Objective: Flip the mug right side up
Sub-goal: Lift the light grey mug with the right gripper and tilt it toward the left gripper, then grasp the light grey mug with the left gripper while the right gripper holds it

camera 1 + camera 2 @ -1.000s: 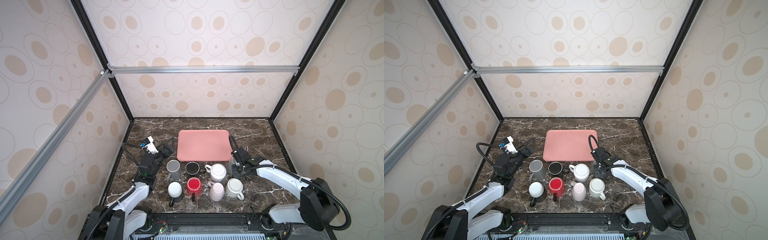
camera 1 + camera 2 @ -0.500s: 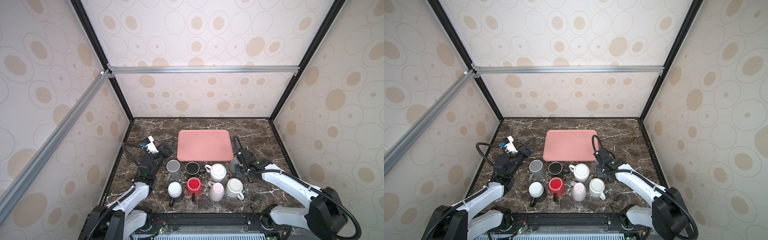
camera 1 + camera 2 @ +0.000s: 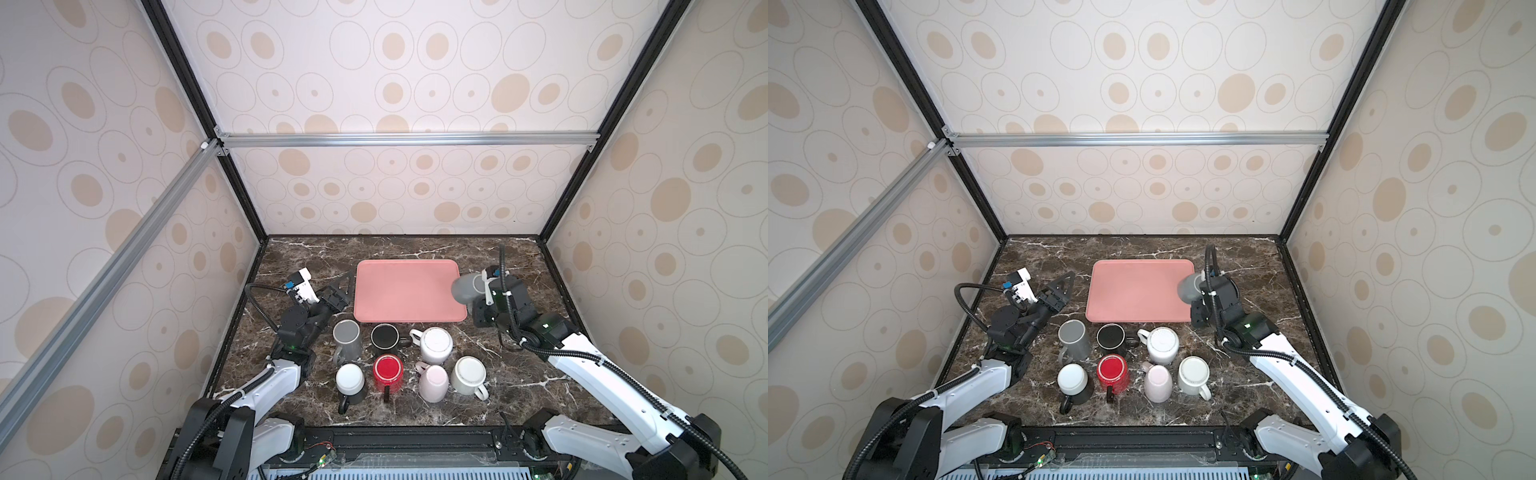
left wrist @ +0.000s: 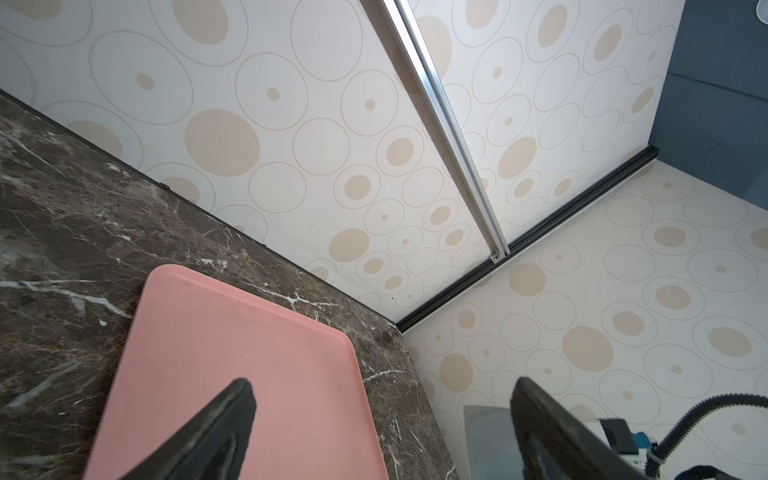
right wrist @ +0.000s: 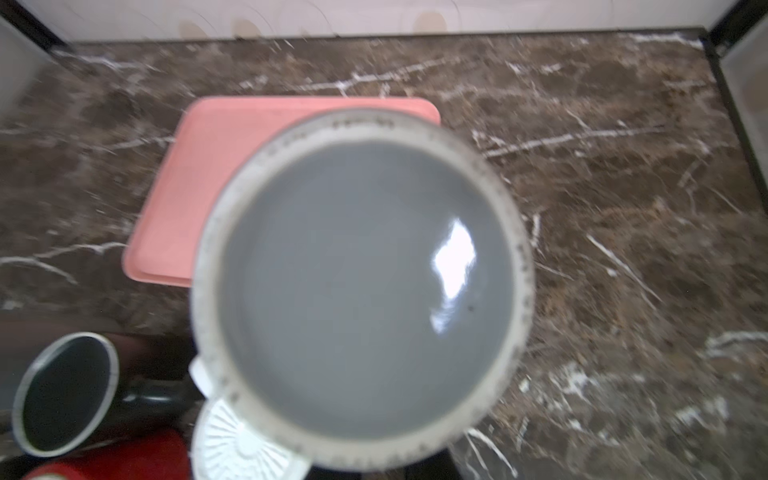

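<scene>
Next, my left gripper grabs the mug's handle, with the mug's base facing away from the wrist, to set the mug right side up.
The mug (image 3: 464, 288) is grey and hangs in the air over the right edge of the pink tray (image 3: 405, 291); it also shows in a top view (image 3: 1188, 286). My right gripper (image 3: 482, 287) is shut on it. In the right wrist view the mug's grey base (image 5: 361, 286), with its pale unglazed ring, faces the camera and hides the fingers. My left gripper (image 3: 341, 291) stands open and empty beside the tray's left edge. In the left wrist view its fingertips (image 4: 237, 399) frame the tray (image 4: 232, 345) and the far mug (image 4: 486, 440).
In front of the tray stand several mugs: grey (image 3: 347, 338), black (image 3: 384, 336), white (image 3: 435, 344), a dark one with a white base (image 3: 350, 380), red (image 3: 388, 371), pink (image 3: 433, 382) and cream (image 3: 469, 374). Walls close in the marble table (image 3: 519, 353).
My right gripper has risen and moved back from beside the white mug to the tray's right edge, carrying the grey mug. The left arm has stayed in place.
</scene>
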